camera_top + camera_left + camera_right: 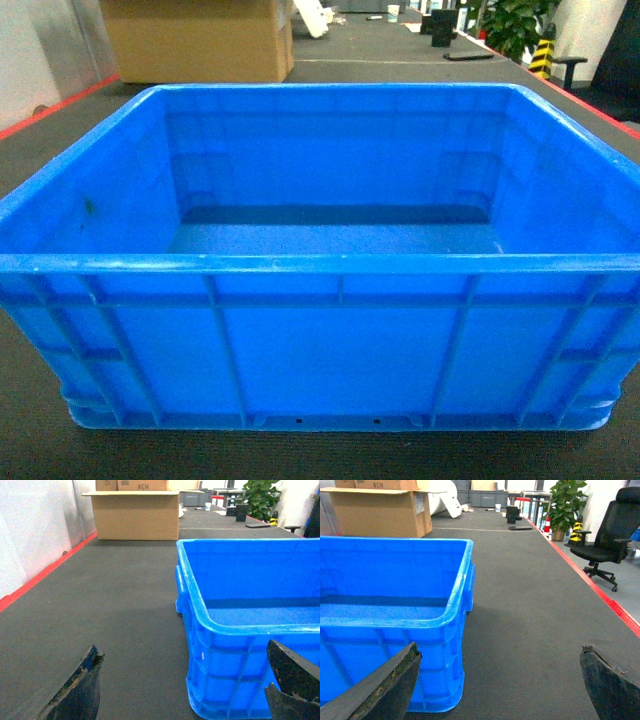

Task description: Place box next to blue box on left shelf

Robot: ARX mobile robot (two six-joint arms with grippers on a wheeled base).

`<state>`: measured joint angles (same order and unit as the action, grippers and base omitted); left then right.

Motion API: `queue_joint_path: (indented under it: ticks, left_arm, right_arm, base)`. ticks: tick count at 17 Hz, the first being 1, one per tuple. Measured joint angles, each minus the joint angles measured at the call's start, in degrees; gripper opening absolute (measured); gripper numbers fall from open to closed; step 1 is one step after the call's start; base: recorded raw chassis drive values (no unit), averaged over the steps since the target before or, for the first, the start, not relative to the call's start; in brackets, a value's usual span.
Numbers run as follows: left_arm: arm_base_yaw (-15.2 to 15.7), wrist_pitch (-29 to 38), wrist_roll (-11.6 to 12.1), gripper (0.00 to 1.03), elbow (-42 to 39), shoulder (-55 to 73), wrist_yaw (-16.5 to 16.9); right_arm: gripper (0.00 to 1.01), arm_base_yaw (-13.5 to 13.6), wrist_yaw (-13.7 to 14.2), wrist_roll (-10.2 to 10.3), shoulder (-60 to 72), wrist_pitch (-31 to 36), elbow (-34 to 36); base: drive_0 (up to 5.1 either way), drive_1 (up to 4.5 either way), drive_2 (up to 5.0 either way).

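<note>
My left gripper grabs the box by its ribbed short-side rim [78, 170] next, to carry the box [330, 350] to the shelf beside the other blue box.
The box [330, 350], a large bright blue crate with a ribbed rim, stands empty on the dark carpet and fills the head view. My left gripper [183, 650] is open and low by the box's [235, 670] near left corner. Its right finger [290, 680] is in front of the near wall. My right gripper [500, 649] is open too, at the box's [390, 645] near right corner, with its left finger [385, 690] before the near wall. Neither gripper touches the box. The left shelf and the other blue box are out of view.
A big cardboard carton [200, 40] stands beyond the box. Red floor lines run along the left [45, 572] and the right [600, 592]. A white wall [30, 530] is at the left. An office chair [607, 535] and a potted plant [565, 505] stand far right.
</note>
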<state>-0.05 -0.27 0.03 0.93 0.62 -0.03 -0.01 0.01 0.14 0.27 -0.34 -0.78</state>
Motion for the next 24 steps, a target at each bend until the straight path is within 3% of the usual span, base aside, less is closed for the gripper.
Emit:
queue_joint_path:
  ticks: [24]
  left_arm:
    - [0.0, 0.0, 0.0, 0.98, 0.0, 0.0, 0.0]
  right_arm:
    - [0.98, 0.0, 0.0, 0.0, 0.0, 0.0, 0.0]
  base:
    - [0.0, 0.0, 0.0]
